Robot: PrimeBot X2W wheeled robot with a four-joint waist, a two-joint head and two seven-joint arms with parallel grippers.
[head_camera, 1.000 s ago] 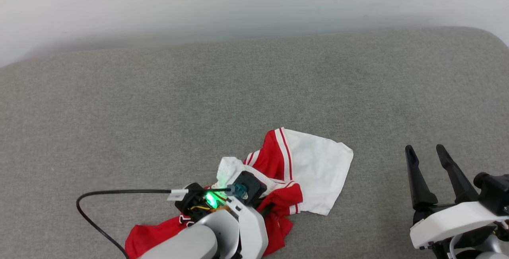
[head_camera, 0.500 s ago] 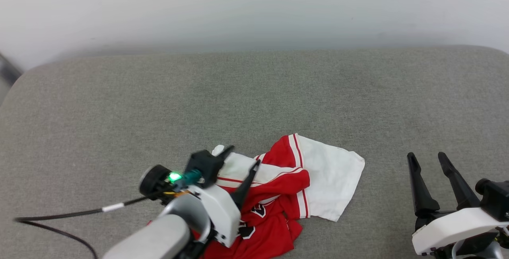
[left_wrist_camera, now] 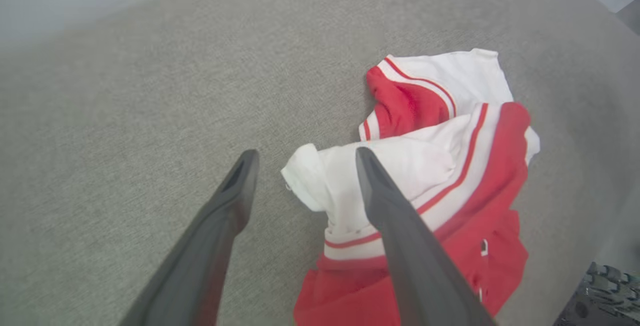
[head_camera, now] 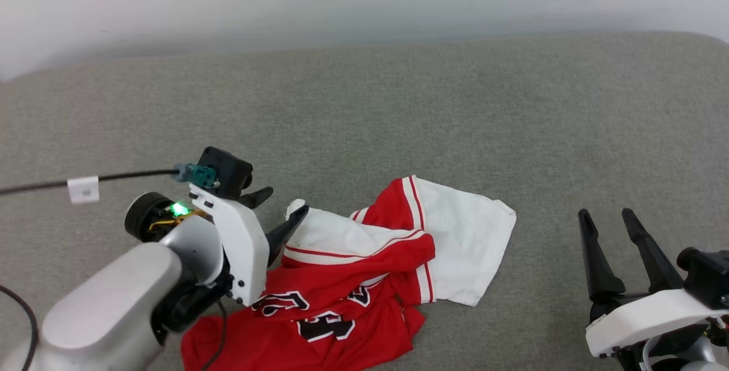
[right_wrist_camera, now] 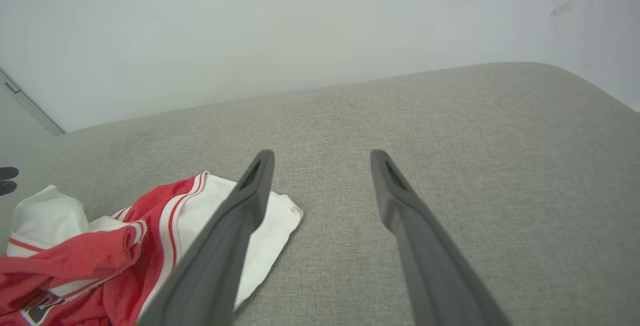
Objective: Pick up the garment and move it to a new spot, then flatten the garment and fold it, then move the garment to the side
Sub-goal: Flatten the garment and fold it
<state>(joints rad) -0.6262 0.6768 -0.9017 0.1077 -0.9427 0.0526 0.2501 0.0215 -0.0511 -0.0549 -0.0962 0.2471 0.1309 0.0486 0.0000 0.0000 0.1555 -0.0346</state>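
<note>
The garment's bunched white sleeve tip (head_camera: pixel 295 208) pokes up in a fold while the red body (head_camera: pixel 328 313) lies slack, so the left gripper will grab the garment there next.
The garment (head_camera: pixel 364 280), a red jersey with white sleeves and striped trim, lies crumpled on the grey padded surface (head_camera: pixel 398 103) near its front edge, black lettering facing up. One white sleeve (head_camera: pixel 461 245) spreads to the right. My left gripper (head_camera: pixel 287 201) stands open at the garment's left end, one finger over the bunched white sleeve tip (left_wrist_camera: pixel 305 176), nothing held. In the left wrist view this gripper (left_wrist_camera: pixel 306 153) is open, the garment (left_wrist_camera: pixel 450 166) to its right. My right gripper (head_camera: pixel 605 214) is open at the lower right, apart from the garment (right_wrist_camera: pixel 100 246).
A black cable (head_camera: pixel 131 175) with a white tag runs left from my left wrist. A pale wall (head_camera: pixel 364 0) backs the grey surface, whose far half and right side are bare fabric. The left gripper's fingertips (right_wrist_camera: pixel 7 173) show at the right wrist view's left edge.
My left gripper rose off the garment, opened, and drew back to the left. The garment lies more spread, lettering now showing. The head camera shifted; the right gripper kept still.
</note>
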